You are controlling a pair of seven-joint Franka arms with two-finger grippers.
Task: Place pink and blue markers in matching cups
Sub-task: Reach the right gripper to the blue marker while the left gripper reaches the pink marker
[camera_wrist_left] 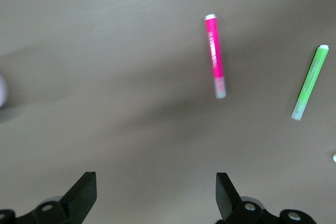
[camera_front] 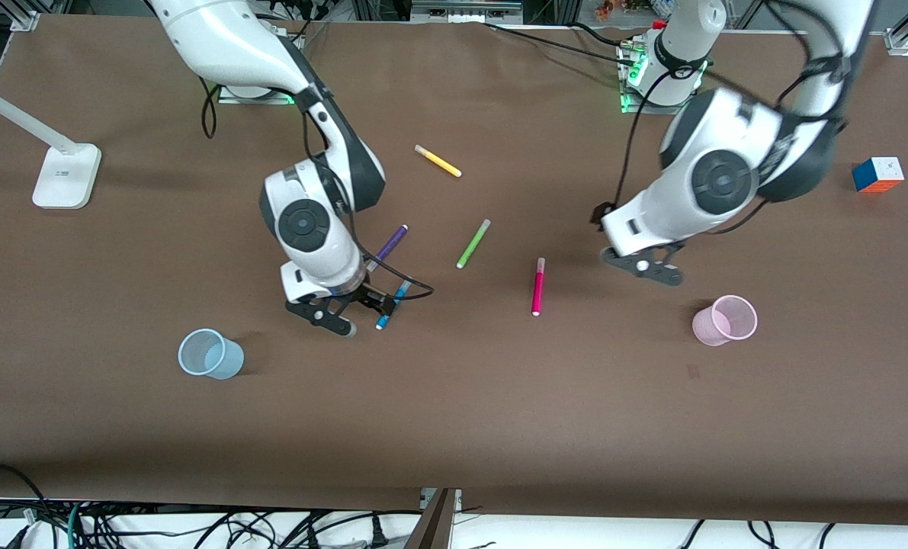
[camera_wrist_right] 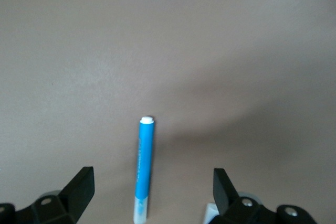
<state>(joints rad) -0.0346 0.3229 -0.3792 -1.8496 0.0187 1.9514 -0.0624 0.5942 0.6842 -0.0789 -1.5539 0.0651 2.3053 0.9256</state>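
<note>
My left gripper is to grab the pink marker next by its translucent end with the cap (camera_front: 540,266), and then put the pink marker in its matching cup.
The blue marker (camera_front: 393,304) lies flat on the table beside the purple marker (camera_front: 389,245). My right gripper (camera_front: 362,314) is open, low over the blue marker. In the right wrist view the blue marker (camera_wrist_right: 145,166) lies between the spread fingers without touching them, and the gripper (camera_wrist_right: 152,184) is empty. The pink marker (camera_front: 537,287) lies flat mid-table and also shows in the left wrist view (camera_wrist_left: 214,51). My left gripper (camera_front: 644,268) is open and empty over bare table between the pink marker and the pink cup (camera_front: 724,320); its own view (camera_wrist_left: 156,184) shows the same. The blue cup (camera_front: 210,354) stands toward the right arm's end.
A green marker (camera_front: 473,243) lies beside the pink one, and a yellow marker (camera_front: 437,161) lies farther from the camera. A colour cube (camera_front: 877,174) sits at the left arm's end. A white lamp base (camera_front: 65,175) stands at the right arm's end.
</note>
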